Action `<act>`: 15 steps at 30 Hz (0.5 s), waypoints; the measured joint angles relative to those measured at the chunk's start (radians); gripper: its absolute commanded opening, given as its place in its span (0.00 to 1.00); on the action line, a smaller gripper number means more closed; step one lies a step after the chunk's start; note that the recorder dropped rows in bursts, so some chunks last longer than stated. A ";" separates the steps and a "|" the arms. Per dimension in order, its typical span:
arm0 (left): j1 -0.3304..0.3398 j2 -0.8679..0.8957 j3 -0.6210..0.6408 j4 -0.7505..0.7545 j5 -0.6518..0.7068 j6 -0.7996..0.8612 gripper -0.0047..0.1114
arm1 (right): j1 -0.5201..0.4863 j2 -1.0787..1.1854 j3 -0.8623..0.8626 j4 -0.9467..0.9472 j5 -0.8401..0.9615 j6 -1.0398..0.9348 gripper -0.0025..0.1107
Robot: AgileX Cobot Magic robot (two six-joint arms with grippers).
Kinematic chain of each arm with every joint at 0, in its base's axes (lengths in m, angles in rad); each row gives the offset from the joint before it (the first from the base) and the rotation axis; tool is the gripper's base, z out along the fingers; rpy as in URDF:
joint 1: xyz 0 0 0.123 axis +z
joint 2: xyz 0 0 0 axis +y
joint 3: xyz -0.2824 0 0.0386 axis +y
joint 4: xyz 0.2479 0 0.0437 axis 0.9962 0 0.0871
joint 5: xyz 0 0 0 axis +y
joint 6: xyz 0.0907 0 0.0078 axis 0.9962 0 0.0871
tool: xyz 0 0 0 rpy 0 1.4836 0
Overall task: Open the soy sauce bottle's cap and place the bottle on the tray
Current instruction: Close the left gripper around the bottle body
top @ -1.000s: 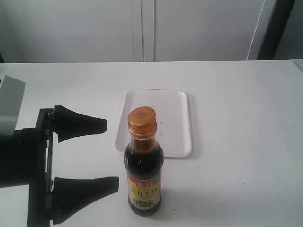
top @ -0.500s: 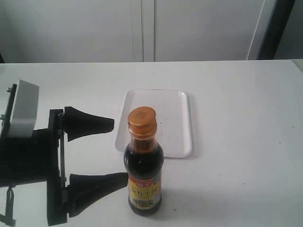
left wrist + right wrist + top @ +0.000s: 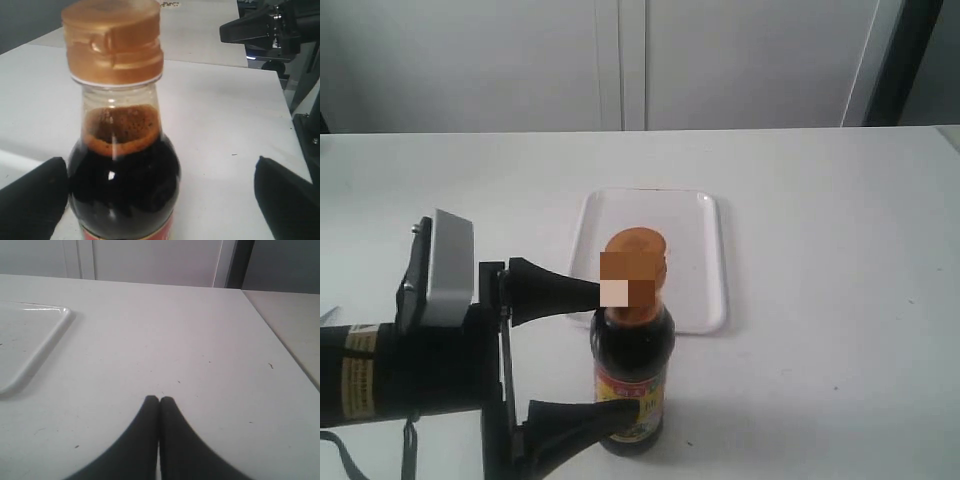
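Note:
The bottle's cap needs to stay free to be opened, so my left gripper should next grab the soy sauce bottle by its body (image 3: 633,360) (image 3: 124,185).
The soy sauce bottle (image 3: 633,370) stands on the white table in front of the tray (image 3: 695,230), dark liquid up to its neck. Its orange-gold cap (image 3: 638,245) is closed, as the left wrist view also shows on the cap (image 3: 112,40) and bottle (image 3: 125,175). My left gripper (image 3: 612,355) is open and straddles the bottle's body. One finger (image 3: 32,200) sits close against the glass and the other finger (image 3: 287,205) stands well apart. My right gripper (image 3: 159,400) is shut on nothing, held back towards the table's front right, well away from the tray (image 3: 50,337). It is outside the exterior view.
White cabinet doors (image 3: 620,60) rise behind the table. The table's side edge (image 3: 295,360) runs near the right gripper. The right arm's dark hardware (image 3: 270,27) shows beyond the bottle in the left wrist view.
My left gripper has moved right, from beside the bottle to around it. The bottle has shifted a little to the right and its top leans slightly.

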 measured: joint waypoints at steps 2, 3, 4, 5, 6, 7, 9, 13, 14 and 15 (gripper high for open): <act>-0.014 0.022 0.000 -0.039 0.000 0.036 0.94 | 0.000 0.000 0.000 0.000 0.000 0.000 0.02; -0.020 0.035 -0.002 -0.058 0.000 0.050 0.94 | 0.000 0.000 0.000 0.000 0.000 0.000 0.02; -0.024 0.049 -0.005 -0.073 0.000 0.061 0.94 | 0.000 0.000 0.000 0.000 0.000 0.000 0.02; -0.028 0.072 -0.017 -0.093 0.000 0.071 0.94 | 0.000 0.000 0.000 0.000 0.000 0.000 0.02; -0.029 0.082 -0.021 -0.104 0.000 0.076 0.94 | 0.000 0.000 0.000 0.000 0.000 0.001 0.02; -0.029 0.091 -0.025 -0.111 0.000 0.082 0.94 | 0.000 0.000 0.000 0.000 0.000 0.003 0.02; -0.030 0.105 -0.029 -0.123 0.000 0.099 0.94 | 0.000 0.000 0.000 0.000 0.000 0.003 0.02; -0.032 0.123 -0.047 -0.149 0.000 0.138 0.94 | 0.000 0.000 0.000 0.000 0.000 0.003 0.02; -0.032 0.127 -0.053 -0.151 0.000 0.140 0.94 | 0.000 0.000 0.000 0.000 0.000 0.003 0.02; -0.032 0.139 -0.067 -0.156 0.000 0.141 0.94 | 0.000 0.000 0.000 0.000 0.000 0.003 0.02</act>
